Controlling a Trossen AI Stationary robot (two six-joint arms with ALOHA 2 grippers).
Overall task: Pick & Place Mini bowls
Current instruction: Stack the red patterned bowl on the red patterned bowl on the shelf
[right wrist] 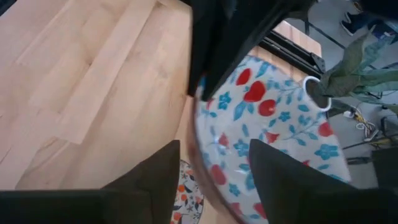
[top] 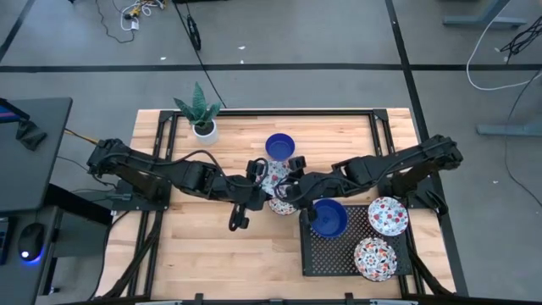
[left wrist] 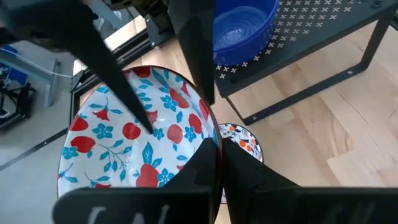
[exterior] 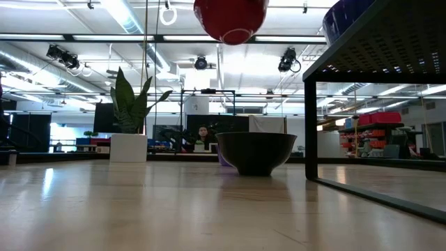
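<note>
The floral bowl has to go over to the black rack and be placed there, so my right gripper will grab it by its rim [right wrist: 208, 168] next.
A white mini bowl with red-and-blue flowers [top: 274, 176] hangs in the air at mid-table between both grippers; the low view shows its red underside [exterior: 231, 17]. My left gripper [left wrist: 217, 149] is shut on its rim. My right gripper [right wrist: 214, 155] is open, one finger inside the bowl and one outside its rim, close to my left gripper. Below it a second floral bowl [top: 282, 205] rests on the table. A blue bowl [top: 279, 146] stands on the wood behind. The black rack holds a blue bowl [top: 329, 218] and two floral bowls [top: 388, 215]. My left gripper pinches the floral bowl's rim [left wrist: 208, 134] between its two fingers, one finger inside the bowl and one outside, coming from the table's left side. The bowl is lifted clear of the table, its opening tilted toward the left wrist camera.
A white plant pot [top: 203, 129] stands near the far edge, left of the blue bowl. The black perforated rack [top: 318, 254] fills the near right part of the table and stands on legs [exterior: 310, 125]. Bare wood [top: 195, 246] lies on the near left.
</note>
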